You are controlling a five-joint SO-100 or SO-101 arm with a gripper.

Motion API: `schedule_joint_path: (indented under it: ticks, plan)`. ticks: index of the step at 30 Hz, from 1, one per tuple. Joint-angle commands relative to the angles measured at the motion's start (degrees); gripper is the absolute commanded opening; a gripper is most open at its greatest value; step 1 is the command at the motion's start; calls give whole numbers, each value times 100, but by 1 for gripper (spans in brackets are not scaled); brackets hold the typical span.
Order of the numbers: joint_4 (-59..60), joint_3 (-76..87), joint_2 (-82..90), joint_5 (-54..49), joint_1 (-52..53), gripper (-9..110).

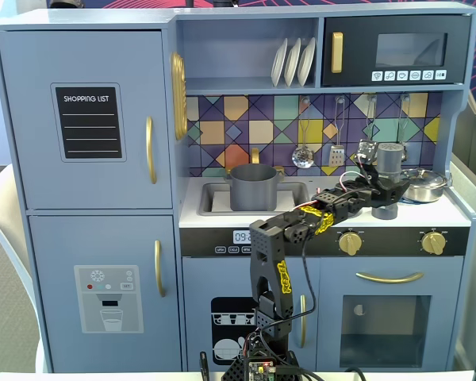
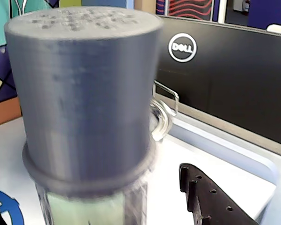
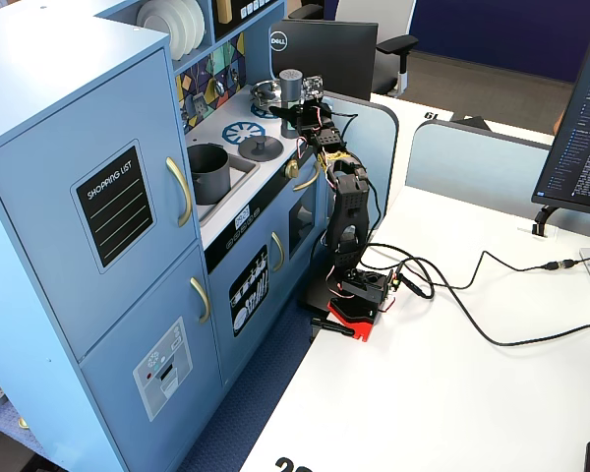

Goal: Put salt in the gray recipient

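Note:
My gripper needs to hold the salt shaker by the middle of its body next, so that it can put salt in the gray pot.
The salt is a tall gray shaker with a lighter cap, upright at the right end of the toy stove top. It fills the left of the wrist view, cap near the lens and pale green label below. My gripper is around its lower part. In the wrist view the gripper is open: the right finger stands clear of the glass, and the left finger only shows at the frame edge. The gray recipient is a dark-gray pot in the sink, to the left of the gripper; it also shows in the other fixed view.
A flat gray knobbed lid lies on the stove to the left of the shaker. A shiny steel pan stands to its right. Utensils hang on the back wall. A Dell monitor stands behind the kitchen's side wall.

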Motion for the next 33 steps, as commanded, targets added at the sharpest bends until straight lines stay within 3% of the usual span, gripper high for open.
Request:
schedule_joint_path:
  ticks: [1,10,11,13,14,21,26,30,33]
  plan:
    - [-149,-888,-290,-62,-167,54]
    - [-220,-1890,-1125,-211,-316,45]
    - [-308,-1907,-1178,-352,-334,36]
    - [-466,-1916,-1239,-668,-404,5]
    - [-580,-1942,-1266,-571,-439,0]
    - [-896,-2065,-659,308,-527,0]
    - [844,-2224,721,1749,-896,0]
    - [2654,-2232,1749,3727,-1811,0]
    - [3261,-1784,2373,5335,-2769,0]
